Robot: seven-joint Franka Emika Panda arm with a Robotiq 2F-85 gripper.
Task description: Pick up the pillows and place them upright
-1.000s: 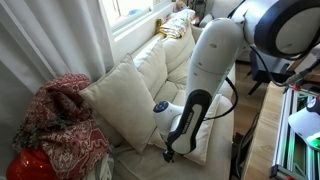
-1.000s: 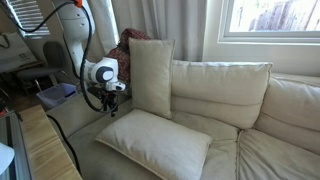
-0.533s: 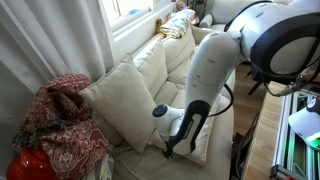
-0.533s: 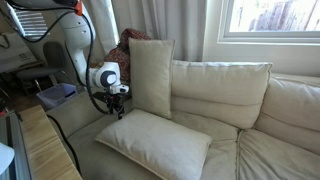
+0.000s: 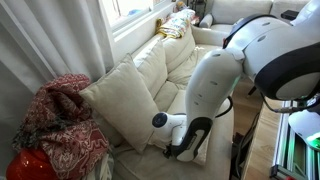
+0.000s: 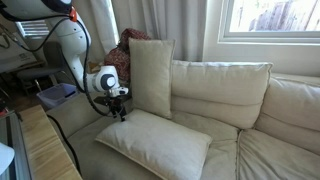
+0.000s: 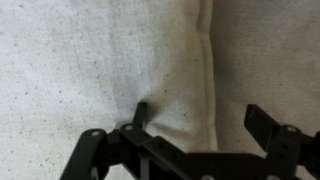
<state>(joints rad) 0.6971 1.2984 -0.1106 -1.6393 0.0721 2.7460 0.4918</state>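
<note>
My gripper grabs the flat pillow by its seamed edge nearest the sofa arm next, so the pillow's far edge stays free to rest when placed upright.
One cream pillow (image 6: 150, 75) stands upright against the sofa's end; it also shows in an exterior view (image 5: 125, 100). The other cream pillow (image 6: 155, 145) lies flat on the seat, and the arm mostly hides it in an exterior view (image 5: 207, 140). My gripper (image 6: 118, 112) is low at the flat pillow's corner nearest the sofa arm, as both exterior views show (image 5: 170, 152). In the wrist view my gripper (image 7: 200, 115) is open, its jaws on either side of the pillow's seamed edge (image 7: 205, 70). One finger (image 7: 140, 112) presses into the fabric.
A red patterned blanket heap (image 5: 60, 120) lies on the sofa arm behind the upright pillow (image 6: 125, 42). The sofa's back cushions (image 6: 220, 85) run along the window wall. Cloth items (image 5: 178, 25) sit at the sofa's far end. A curtain (image 5: 60, 40) hangs close.
My arm has leaned further down and the gripper has shifted a little toward the flat pillow's corner. Both pillows stay where they were.
</note>
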